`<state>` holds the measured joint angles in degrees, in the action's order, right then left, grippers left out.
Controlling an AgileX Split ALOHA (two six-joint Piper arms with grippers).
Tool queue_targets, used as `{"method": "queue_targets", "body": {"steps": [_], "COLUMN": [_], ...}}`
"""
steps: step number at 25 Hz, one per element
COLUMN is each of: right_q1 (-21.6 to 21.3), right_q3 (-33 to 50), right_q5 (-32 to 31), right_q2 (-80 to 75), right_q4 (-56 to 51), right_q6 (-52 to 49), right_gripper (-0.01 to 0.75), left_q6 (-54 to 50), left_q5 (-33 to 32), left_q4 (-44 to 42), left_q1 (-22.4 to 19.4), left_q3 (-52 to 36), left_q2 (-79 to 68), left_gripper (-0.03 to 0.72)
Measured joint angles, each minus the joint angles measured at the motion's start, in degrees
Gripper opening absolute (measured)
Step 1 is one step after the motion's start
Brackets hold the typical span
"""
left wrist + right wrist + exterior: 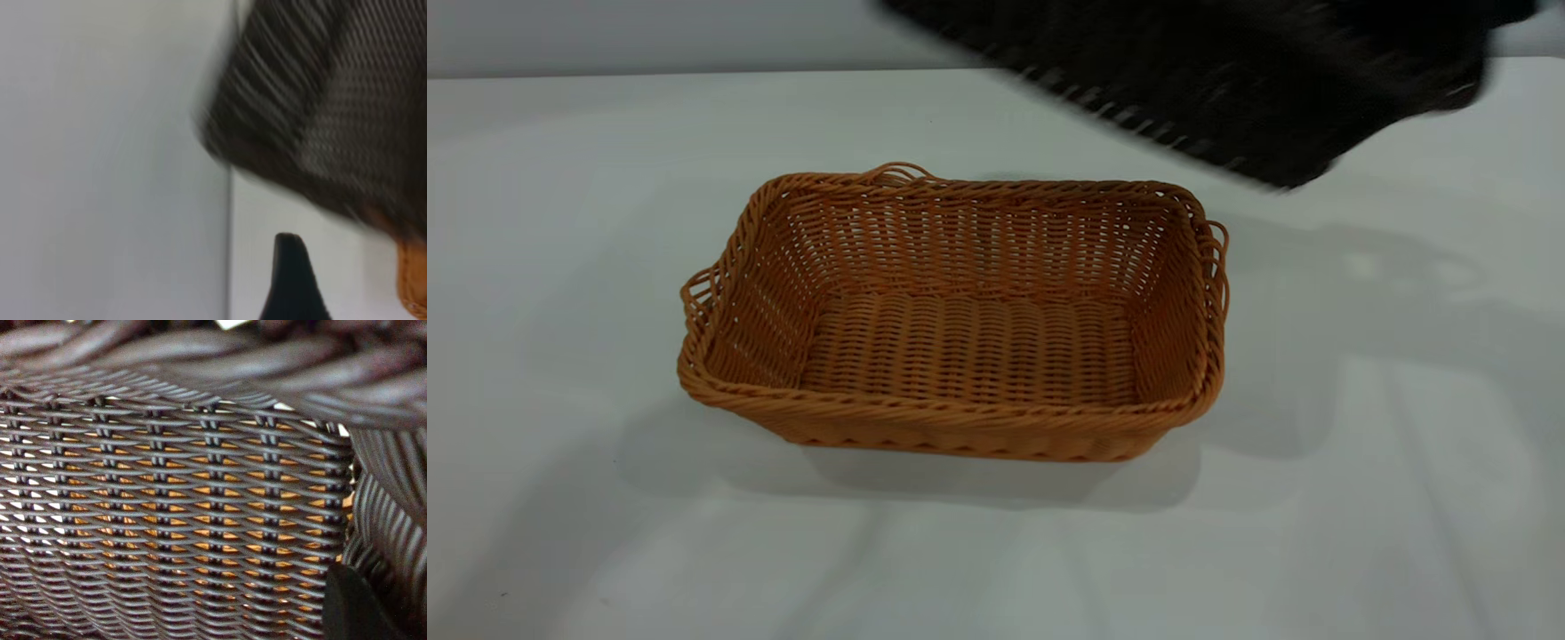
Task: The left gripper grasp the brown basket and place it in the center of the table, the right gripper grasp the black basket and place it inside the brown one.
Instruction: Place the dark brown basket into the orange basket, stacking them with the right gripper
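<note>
The black basket hangs tilted in the air above the brown basket's rim; my right gripper must lower it about 12 cm into the brown basket before releasing it.
The brown basket (960, 347) stands upright and empty in the middle of the table (560, 267). The black basket (1227, 80) hangs tilted in the air above it, blurred, partly out of view at the top. The right wrist view is filled by the black basket's weave (173, 500), with orange showing through it. My right gripper (300, 613) holds this basket; one finger (353, 607) shows against its wall. My left gripper (337, 293) is outside the exterior view. One of its fingers (290, 280) shows over bare table, with nothing held.
The left wrist view shows the blurred black basket (320, 107) above the table and a bit of the brown basket's rim (412, 273). A pale wall (649, 36) runs behind the table's far edge.
</note>
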<state>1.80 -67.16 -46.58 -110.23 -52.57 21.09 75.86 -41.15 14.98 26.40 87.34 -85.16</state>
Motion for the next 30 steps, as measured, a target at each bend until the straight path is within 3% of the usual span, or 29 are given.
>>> {"method": "queue_targets", "body": {"steps": [6, 10, 18, 24, 27, 30], "right_q1": [11.45, 15.55, 16.09, 16.09, 16.09, 16.09], "right_q3": [-2.08, -8.08, -11.57, -11.85, -12.62, -14.22], "right_q5": [5.67, 7.05, 3.87, 3.55, 1.26, -2.61], "right_q2": [-8.55, -14.18, -18.75, -18.82, -18.63, -18.10], "right_q4": [1.33, 6.00, 19.95, 23.25, 23.71, 24.28], "right_q6": [-0.58, -3.69, -15.37, -17.37, -16.85, -14.41], "right_gripper": [0.093, 0.093, 0.093, 0.108, 0.177, 0.320], "left_q6": [-1.06, -2.34, -2.87, -2.87, -2.87, -2.87], "left_q5": [-0.06, -0.10, -0.12, -0.20, -0.24, -0.24], "left_q4": [0.00, 0.00, 0.00, 0.00, 0.00, 0.00], "left_q1": [0.00, 0.00, 0.00, 0.00, 0.00, 0.00], "left_q3": [0.00, 0.00, 0.00, 0.00, 0.00, 0.00], "left_q2": [4.49, 4.76, 4.76, 4.76, 4.76, 4.76], "left_gripper": [0.442, 0.442, 0.442, 0.442, 0.442, 0.442]}}
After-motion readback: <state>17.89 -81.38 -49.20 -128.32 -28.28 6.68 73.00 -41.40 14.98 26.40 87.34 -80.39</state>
